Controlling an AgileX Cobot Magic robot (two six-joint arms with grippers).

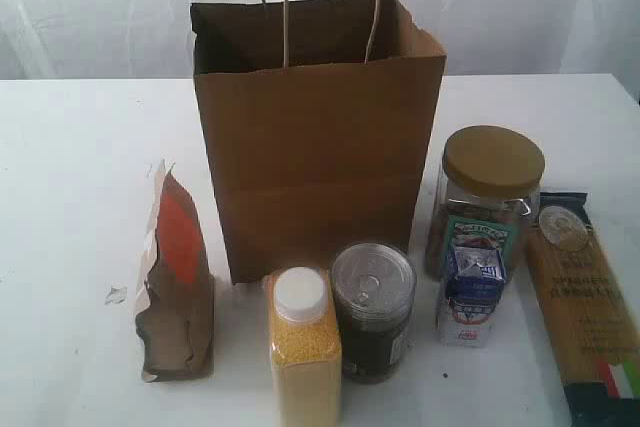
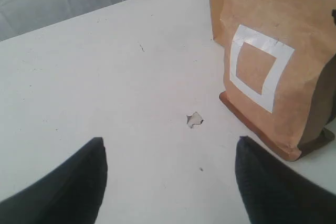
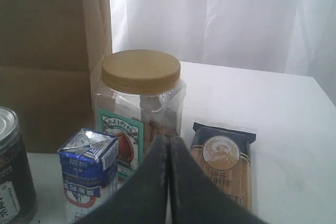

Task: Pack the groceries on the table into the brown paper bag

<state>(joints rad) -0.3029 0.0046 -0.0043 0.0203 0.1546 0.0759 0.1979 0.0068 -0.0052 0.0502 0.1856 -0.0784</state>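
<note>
I should grab the yellow-grain bottle by its white cap [image 1: 300, 294] with my left gripper next, because the dark jar [image 1: 374, 309] stands close against the bottle's body.
The brown paper bag [image 1: 318, 137] stands upright and open at the middle back of the table [image 1: 80, 177]. In front of it stand the brown pouch [image 1: 175, 277], the yellow-grain bottle [image 1: 303, 347], the dark jar [image 1: 373, 309], the blue-white carton [image 1: 470, 292] and the tan-lidded jar [image 1: 487, 197]. The spaghetti packet [image 1: 590, 307] lies flat at the right. No arm shows in the exterior view. My left gripper [image 2: 168, 148] is open over bare table, beside the pouch [image 2: 273, 72]. My right gripper [image 3: 169, 139] is shut and empty, short of the jar [image 3: 139, 103], carton [image 3: 86, 174] and spaghetti [image 3: 223, 163].
A small white scrap [image 1: 116, 295] lies on the table left of the pouch, and shows between the left fingers as the scrap [image 2: 195, 120]. White curtains hang behind the table. The table's right edge runs well clear of the spaghetti packet.
</note>
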